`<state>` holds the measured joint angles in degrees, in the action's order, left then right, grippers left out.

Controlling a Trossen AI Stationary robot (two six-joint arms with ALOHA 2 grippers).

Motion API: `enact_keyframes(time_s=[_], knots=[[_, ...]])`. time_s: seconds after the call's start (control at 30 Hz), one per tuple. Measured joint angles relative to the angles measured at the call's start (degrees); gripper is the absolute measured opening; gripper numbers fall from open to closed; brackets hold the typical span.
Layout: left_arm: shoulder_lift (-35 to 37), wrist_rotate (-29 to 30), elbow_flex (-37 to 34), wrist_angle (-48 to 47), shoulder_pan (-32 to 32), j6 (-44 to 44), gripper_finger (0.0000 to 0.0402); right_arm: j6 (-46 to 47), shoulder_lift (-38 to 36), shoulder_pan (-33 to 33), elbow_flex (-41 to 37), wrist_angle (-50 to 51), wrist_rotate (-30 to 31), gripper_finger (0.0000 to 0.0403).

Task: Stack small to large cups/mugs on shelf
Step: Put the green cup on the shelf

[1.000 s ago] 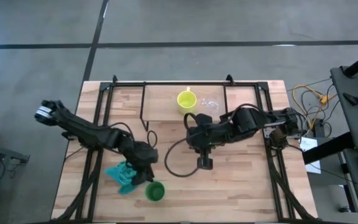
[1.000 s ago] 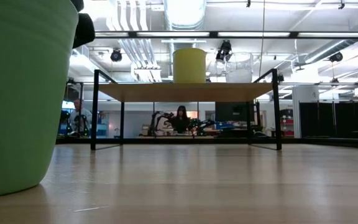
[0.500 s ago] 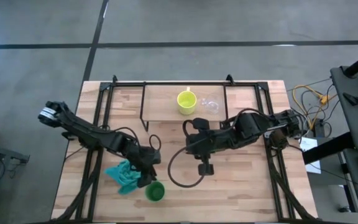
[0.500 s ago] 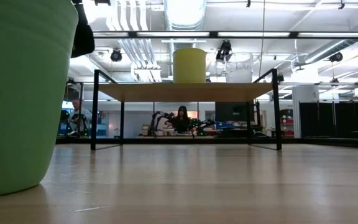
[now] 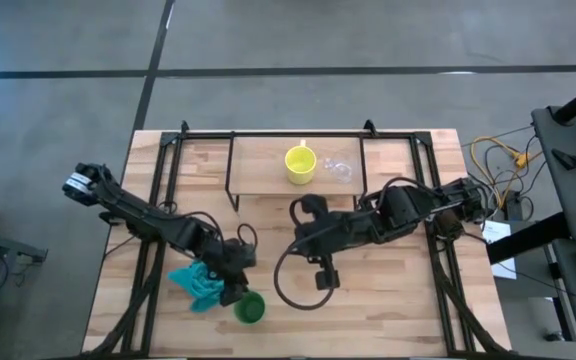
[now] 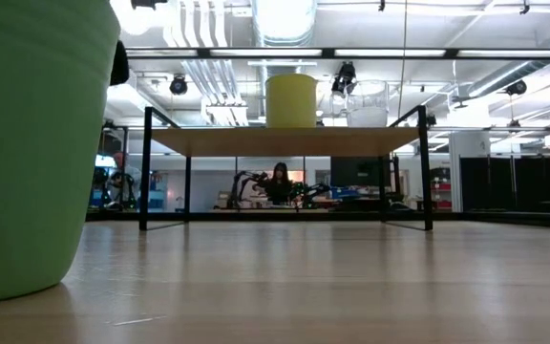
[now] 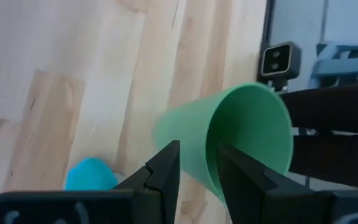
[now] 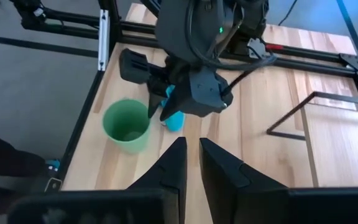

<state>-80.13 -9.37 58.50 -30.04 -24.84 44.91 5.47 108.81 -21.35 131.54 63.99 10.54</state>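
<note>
The green cup's base needs to stay free to stand on the shelf [image 5: 268,160], so my left gripper will take the green cup by its rim [image 5: 239,298] next.
The green cup [image 5: 251,309] stands upright on its base near the table's near edge and fills the left of the low view [image 6: 27,143]. My left gripper [image 5: 236,292] hangs open just above the cup's far-left rim. In its wrist view [image 7: 197,152] the cup wall [image 7: 211,155] runs between the two fingers. The yellow mug [image 5: 299,162] and the clear glass cup [image 5: 340,168] stand side by side on the shelf [image 5: 268,160]. My right gripper [image 5: 323,282] is nearly shut over bare table right of the green cup and points toward it [image 8: 127,124]. My left gripper comes at the green cup's rim [image 7: 213,134] from above, pointing down, with one finger [image 7: 166,165] outside the wall and the other [image 7: 238,171] over the opening. I cannot tell whether either finger touches the rim.
A teal cloth [image 5: 196,283] lies crumpled on the table just left of the green cup, under my left arm. A black cable [image 5: 283,285] on my right arm loops above the table. The table's black frame rails [image 5: 153,250] run along both sides.
My left gripper has moved toward the table's near edge and down, closing on the green cup's rim. My right gripper has drifted toward the near edge and slightly left. The cups have not moved.
</note>
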Motion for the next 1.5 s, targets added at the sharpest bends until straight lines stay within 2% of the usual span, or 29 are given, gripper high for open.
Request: enact_keyframes(time_s=[0.7,0.8,0.93,1.1,1.17,1.3,1.43,1.5], knots=[[-7.44,-1.21,1.84,-0.46,-1.79,1.10,0.0087,0.06,0.00,-0.01,-0.01,0.04,-0.02,0.0038],[-7.66,-1.78,1.84,-0.44,-1.80,0.85,0.0063,0.05,0.00,-0.01,-0.01,0.04,0.00,0.0038],[-6.02,-2.35,2.44,-0.43,-1.81,-0.57,0.0009,0.03,0.00,-0.01,-0.01,0.05,0.00,0.0038],[-3.05,-2.20,4.46,-1.71,-1.40,-0.72,0.0003,-0.13,0.00,-0.01,0.00,0.12,0.00,0.0038],[-1.63,-0.19,6.37,-5.11,-0.74,-1.25,0.0002,-0.15,0.00,0.01,0.01,0.12,0.03,0.0038],[0.17,8.33,12.09,-16.94,1.81,-6.00,0.0002,-0.15,0.00,0.01,0.01,0.11,0.32,0.0038],[0.69,16.47,18.91,-28.18,6.35,-11.71,0.0001,-0.14,0.00,-0.01,0.01,0.08,2.04,0.0038],[0.69,18.45,21.36,-31.48,9.25,-13.93,0.0001,0.08,0.00,-0.01,0.01,0.10,3.78,0.0038]])
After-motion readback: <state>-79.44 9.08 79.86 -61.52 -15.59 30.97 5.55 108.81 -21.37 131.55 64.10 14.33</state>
